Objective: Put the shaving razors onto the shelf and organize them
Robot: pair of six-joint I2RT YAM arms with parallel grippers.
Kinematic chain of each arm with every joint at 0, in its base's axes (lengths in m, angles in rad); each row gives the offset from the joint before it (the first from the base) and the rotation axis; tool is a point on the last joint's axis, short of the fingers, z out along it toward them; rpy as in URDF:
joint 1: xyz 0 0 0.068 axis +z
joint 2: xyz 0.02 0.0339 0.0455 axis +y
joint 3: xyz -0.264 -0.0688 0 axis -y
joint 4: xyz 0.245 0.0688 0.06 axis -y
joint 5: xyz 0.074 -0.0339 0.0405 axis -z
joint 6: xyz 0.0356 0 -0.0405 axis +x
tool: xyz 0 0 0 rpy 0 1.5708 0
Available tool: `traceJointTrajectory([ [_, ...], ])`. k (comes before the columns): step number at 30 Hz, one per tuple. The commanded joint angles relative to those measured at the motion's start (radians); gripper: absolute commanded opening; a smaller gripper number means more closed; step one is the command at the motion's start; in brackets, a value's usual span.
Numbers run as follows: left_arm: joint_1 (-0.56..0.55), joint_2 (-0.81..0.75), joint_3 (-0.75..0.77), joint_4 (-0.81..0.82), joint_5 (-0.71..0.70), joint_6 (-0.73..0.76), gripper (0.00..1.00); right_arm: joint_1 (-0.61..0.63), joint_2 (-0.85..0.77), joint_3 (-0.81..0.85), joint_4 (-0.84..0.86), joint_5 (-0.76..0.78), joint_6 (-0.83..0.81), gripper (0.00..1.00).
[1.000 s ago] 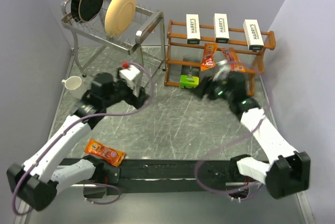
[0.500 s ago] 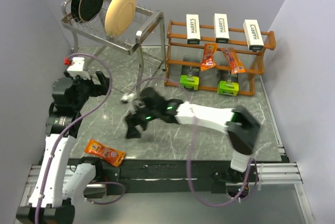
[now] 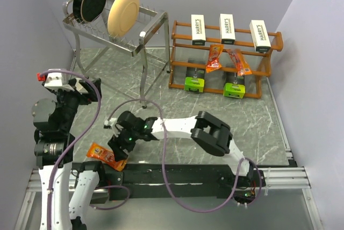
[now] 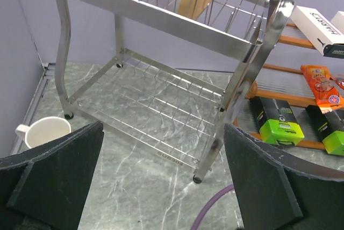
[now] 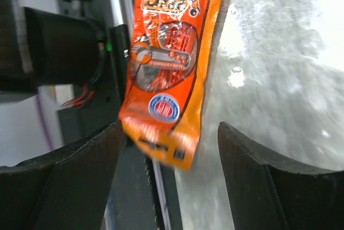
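Note:
Next, my right gripper picks up the orange razor pack by its end with the round emblem (image 3: 119, 164), which leaves its other end free to enter the shelf (image 3: 269, 60).
One orange razor pack (image 3: 107, 156) (image 5: 169, 74) lies at the table's near-left edge, partly over the black rail. My right gripper (image 3: 118, 145) (image 5: 172, 187) hangs open right over it, the pack's end between the fingers with gaps on both sides. The wooden shelf (image 3: 269, 60) carries three white HARRY'S boxes (image 3: 228, 28) on top, two orange packs (image 3: 214, 58) in the middle and two black-and-green packs (image 3: 194, 79) at the bottom. My left gripper (image 3: 91, 87) (image 4: 161, 187) is raised at the far left, wide open and empty.
A silver dish rack (image 3: 70, 23) (image 4: 161, 20) with two plates stands at the back left, one leg close in front of my left gripper. A white mug (image 4: 45, 131) sits by the left wall. A purple cable (image 4: 212, 211) loops over the left gripper.
The right arm swung from the shelf across the table to the orange pack at the near left. The left arm pulled back and rose toward the left wall.

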Motion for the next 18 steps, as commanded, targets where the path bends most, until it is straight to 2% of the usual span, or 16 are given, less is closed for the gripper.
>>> traceJointTrajectory([
  [1, 0.024, -0.012, 0.006, 0.000, 0.047, -0.038, 0.99, 0.063, 0.055, 0.085, 0.008, 0.083, -0.010, 0.79],
  [4, 0.028, -0.023, -0.005, -0.007, 0.056, -0.042, 0.99, 0.108, 0.092, 0.102, -0.034, 0.158, -0.034, 0.77],
  [9, 0.027, -0.026, -0.006, -0.015, 0.056, -0.035, 0.99, 0.119, 0.107, 0.077, -0.053, 0.321, 0.022, 0.60],
  [12, 0.027, -0.026, -0.016, -0.001, 0.065, -0.038, 1.00, 0.116, 0.107, 0.072, -0.056, 0.356, 0.009, 0.54],
  [13, 0.027, -0.025, -0.020, 0.005, 0.070, -0.047, 1.00, 0.116, 0.107, 0.068, -0.056, 0.368, -0.001, 0.47],
  [15, 0.028, -0.022, -0.038, 0.025, 0.071, -0.058, 0.99, 0.117, 0.109, 0.048, -0.050, 0.391, -0.004, 0.39],
  [18, 0.036, -0.012, -0.054, 0.045, 0.093, -0.079, 0.99, 0.114, 0.100, 0.017, -0.026, 0.401, -0.013, 0.35],
])
